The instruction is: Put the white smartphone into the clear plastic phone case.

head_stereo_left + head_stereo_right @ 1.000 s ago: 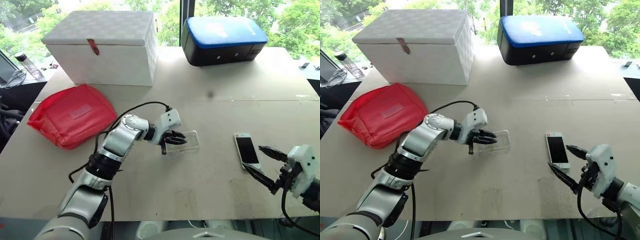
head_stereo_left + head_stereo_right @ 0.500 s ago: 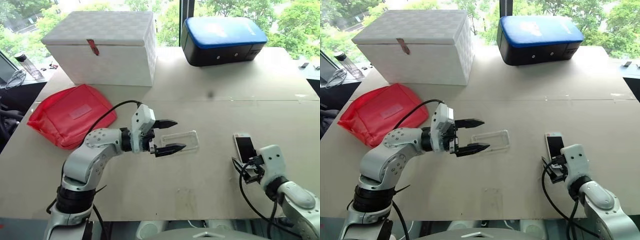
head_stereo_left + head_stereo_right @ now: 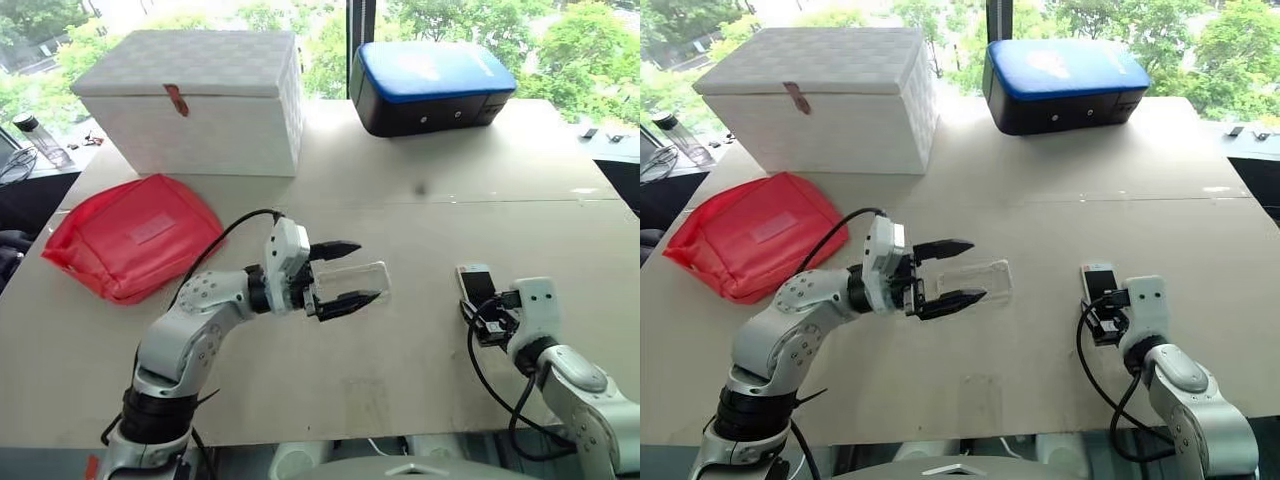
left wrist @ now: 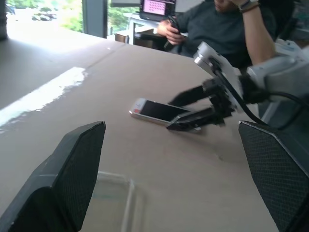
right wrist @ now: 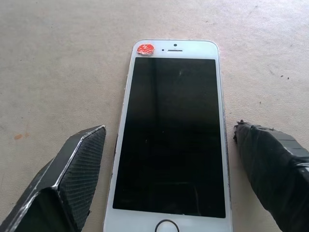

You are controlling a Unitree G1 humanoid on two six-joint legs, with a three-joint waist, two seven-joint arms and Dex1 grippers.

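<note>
My right gripper is ready to close on the white smartphone. Both fingers are beside the smartphone's long sides, close above the table.
The white smartphone lies screen up on the table at the right. My right gripper is open, with one finger on each side of the phone's near end and a gap to each edge. It also shows from the side as the right gripper. The clear plastic phone case lies flat at mid-table. My left gripper hovers over the case's near end, open and pointing right with nothing held. The case's corner sits below its fingers.
A red fabric pouch lies at the left. A white lidded box and a blue-topped black case stand at the back. A seated person is beyond the table's right side. Bare tabletop separates case and phone.
My left gripper opened, let go of the clear case and drew back a little. My right gripper came in and down to straddle the phone's near end.
</note>
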